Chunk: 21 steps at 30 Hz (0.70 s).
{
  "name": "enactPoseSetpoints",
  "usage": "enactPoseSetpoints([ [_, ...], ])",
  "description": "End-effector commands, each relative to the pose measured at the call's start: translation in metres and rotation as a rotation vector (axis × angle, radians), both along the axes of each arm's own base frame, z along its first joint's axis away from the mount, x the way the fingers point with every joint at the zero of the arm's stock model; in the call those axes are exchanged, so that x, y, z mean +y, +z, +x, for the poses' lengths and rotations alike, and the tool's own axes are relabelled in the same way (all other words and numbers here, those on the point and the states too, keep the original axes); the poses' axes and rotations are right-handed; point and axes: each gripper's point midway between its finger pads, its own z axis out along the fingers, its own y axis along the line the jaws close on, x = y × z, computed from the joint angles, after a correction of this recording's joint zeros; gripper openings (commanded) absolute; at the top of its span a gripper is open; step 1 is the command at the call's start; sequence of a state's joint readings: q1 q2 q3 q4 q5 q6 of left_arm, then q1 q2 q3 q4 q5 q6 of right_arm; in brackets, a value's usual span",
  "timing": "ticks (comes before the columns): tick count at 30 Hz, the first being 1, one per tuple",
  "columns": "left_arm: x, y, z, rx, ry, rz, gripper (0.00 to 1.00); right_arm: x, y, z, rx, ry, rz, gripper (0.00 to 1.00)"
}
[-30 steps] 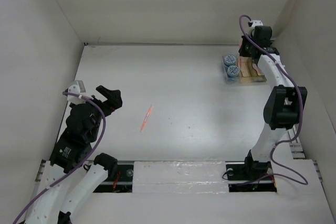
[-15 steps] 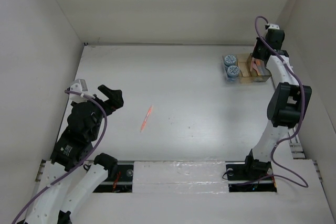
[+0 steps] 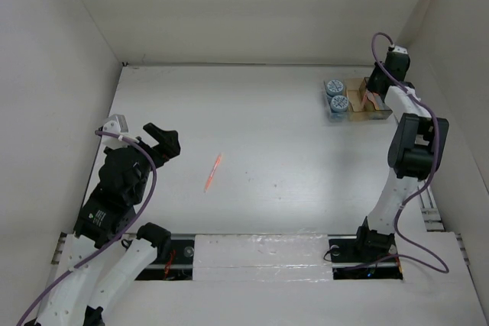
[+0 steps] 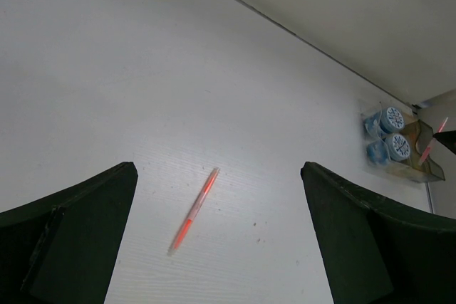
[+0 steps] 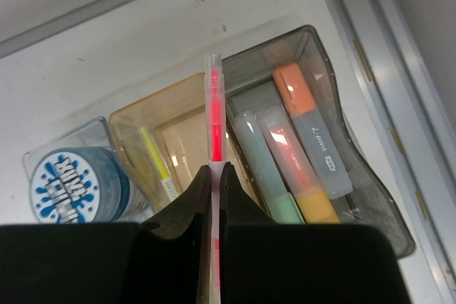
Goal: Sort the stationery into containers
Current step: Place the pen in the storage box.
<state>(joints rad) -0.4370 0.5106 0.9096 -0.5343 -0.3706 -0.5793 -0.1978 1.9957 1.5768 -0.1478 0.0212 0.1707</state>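
The red pen would end across the organiser's divide if released over it. So my right gripper should keep hold of the red pen and first lower about 6 cm and move about 2 cm to the left, into the amber middle section, before letting go.
My right gripper point(image 5: 215, 169) is shut on a slim red pen point(image 5: 214, 112) and holds it slanted above the clear organiser point(image 3: 380, 114) at the table's back right. Under the pen lies the divide between the amber middle compartment, which holds a yellow pen point(image 5: 152, 156), and the right compartment, which holds an orange marker point(image 5: 311, 127) and two others. Two blue-and-white pots point(image 3: 335, 95) fill the left compartment. A second red pen point(image 3: 213, 172) lies loose on the table. My left gripper point(image 4: 217, 167) hangs open above it and a little to its left, touching nothing.
The organiser stands close to the back wall point(image 3: 244, 13) and the right wall point(image 3: 458, 74). A metal rail point(image 5: 388, 90) runs along the table edge just beyond it.
My right gripper has carried the red pen to the right, from the organiser's left part to above its middle and right compartments. The left arm and the loose pen have stayed put.
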Motion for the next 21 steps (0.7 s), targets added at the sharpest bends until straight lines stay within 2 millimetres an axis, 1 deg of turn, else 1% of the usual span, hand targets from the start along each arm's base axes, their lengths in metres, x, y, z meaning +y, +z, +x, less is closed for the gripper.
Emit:
enactPoseSetpoints([
  [1,-0.002,0.007,0.005,-0.028,-0.008,0.002,1.00,0.000,0.011,0.022,-0.070,0.016,0.019,0.00],
  [2,-0.002,0.007,0.005,-0.028,-0.008,0.002,1.00,0.002,0.006,0.026,-0.066,0.029,0.028,0.00],
  [3,-0.002,0.007,0.005,-0.028,-0.008,0.002,1.00,0.004,0.006,0.026,-0.067,0.037,0.033,0.00],
  [4,-0.002,0.007,0.005,-0.028,-0.008,0.002,1.00,0.004,-0.002,0.027,-0.053,0.037,0.036,0.00],
  [5,-0.002,0.007,0.005,-0.028,-0.008,0.002,1.00,0.006,-0.002,0.027,-0.056,0.041,0.052,0.00],
  [6,-0.002,0.007,0.005,-0.028,-0.008,0.002,1.00,0.006,-0.008,0.027,-0.046,0.041,0.054,0.00],
  [7,-0.002,0.007,0.005,-0.028,-0.008,0.002,1.00,0.008,-0.008,0.028,-0.048,0.043,0.068,0.00],
  [8,-0.003,0.005,0.006,-0.020,-0.008,0.006,1.00,0.008,-0.013,0.028,-0.039,0.043,0.070,0.00],
  [14,-0.003,0.005,0.006,-0.020,-0.008,0.006,1.00,0.010,-0.019,0.025,-0.023,0.036,0.083,0.00],
  [15,-0.003,0.005,0.006,-0.020,-0.008,0.006,1.00,0.012,-0.022,0.023,-0.015,0.044,0.090,0.00],
  [17,-0.003,0.005,0.006,-0.020,-0.008,0.006,1.00,0.012,-0.022,0.023,-0.015,0.044,0.090,0.00],
  [19,-0.002,0.005,0.006,-0.021,0.001,0.008,1.00,0.012,-0.029,0.019,0.005,0.043,0.095,0.00],
  [21,-0.002,0.005,0.006,-0.021,0.001,0.008,1.00,0.012,-0.029,0.019,0.005,0.043,0.095,0.00],
])
